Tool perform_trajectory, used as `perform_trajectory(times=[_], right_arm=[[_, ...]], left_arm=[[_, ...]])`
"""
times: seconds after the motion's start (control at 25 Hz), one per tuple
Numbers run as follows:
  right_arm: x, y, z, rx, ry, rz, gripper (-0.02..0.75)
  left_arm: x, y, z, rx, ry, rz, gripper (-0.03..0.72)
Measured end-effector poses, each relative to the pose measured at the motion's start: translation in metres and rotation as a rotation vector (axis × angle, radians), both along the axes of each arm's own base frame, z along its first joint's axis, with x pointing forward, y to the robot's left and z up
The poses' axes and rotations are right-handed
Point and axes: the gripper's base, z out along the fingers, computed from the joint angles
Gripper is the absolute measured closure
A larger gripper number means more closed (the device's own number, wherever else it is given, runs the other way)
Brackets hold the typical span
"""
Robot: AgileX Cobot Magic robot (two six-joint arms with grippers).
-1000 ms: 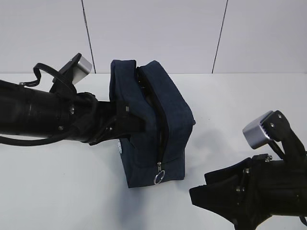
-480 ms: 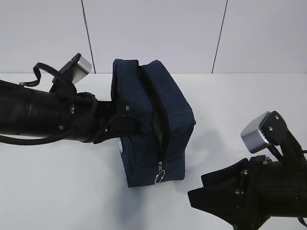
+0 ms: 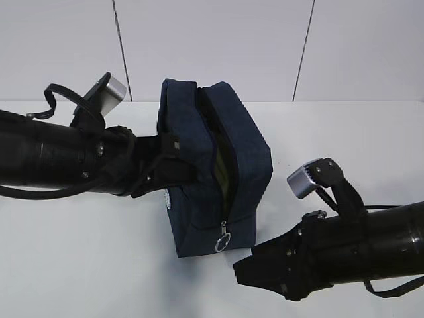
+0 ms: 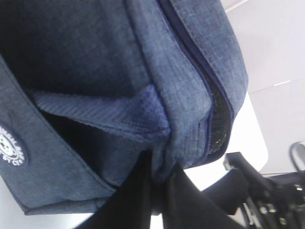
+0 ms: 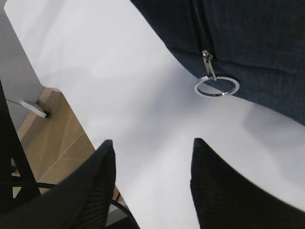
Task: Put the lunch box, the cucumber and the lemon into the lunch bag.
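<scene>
My right gripper should next grab the zipper by its silver ring pull, because that part hangs free while the slider sits tight against the bag's cloth.
The dark navy lunch bag stands on the white table, its zipper slit partly open on top. A pale olive-green surface shows in the slit. The lunch box, the cucumber and the lemon are hidden. My left gripper is at the bag's left side, shut on a fold of the bag's fabric just beside the zipper. The metal ring pull hangs at the bag's front lower end. My right gripper sits low at the front right, open and empty. The ring pull lies a short way ahead of its fingertips.
The table's front edge lies close to the right gripper, with wooden floor below it. A white round logo marks the bag's left face. A grey panelled wall stands behind the table.
The left gripper has closed on the bag's fabric, and the bag has shifted and turned slightly. The right arm has swung left, toward the bag's front corner and the ring pull.
</scene>
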Motion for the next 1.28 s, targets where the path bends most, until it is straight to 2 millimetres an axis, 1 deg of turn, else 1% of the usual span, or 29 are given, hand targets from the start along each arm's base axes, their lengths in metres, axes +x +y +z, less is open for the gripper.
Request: perform_trajectory(times=[0.12,0.24,0.48,0.64,0.8,1.28], right_arm=[[0.004,0.002,-0.010,-0.012,0.036,-0.002,0.345],[0.008,0.003,-0.014,-0.016,0.053,-0.001,0.346],[0.024,0.009,-0.016,-0.009,0.044,0.001,0.345],[0.035,0.013,-0.022,-0.011,0.053,-0.001,0.332],[0.040,0.016,-0.029,-0.018,0.070,-0.001,0.327],[0.065,0.024,-0.035,-0.018,0.047,-0.001,0.327]], left_arm=[[0.000,0.000,0.000,0.000,0.000,0.000,0.690],[0.000,0.000,0.000,0.000,0.000,0.000,0.690],[0.000,0.000,0.000,0.000,0.000,0.000,0.690],[0.000,0.000,0.000,0.000,0.000,0.000,0.690],[0.000,0.000,0.000,0.000,0.000,0.000,0.690],[0.000,0.000,0.000,0.000,0.000,0.001,0.691]])
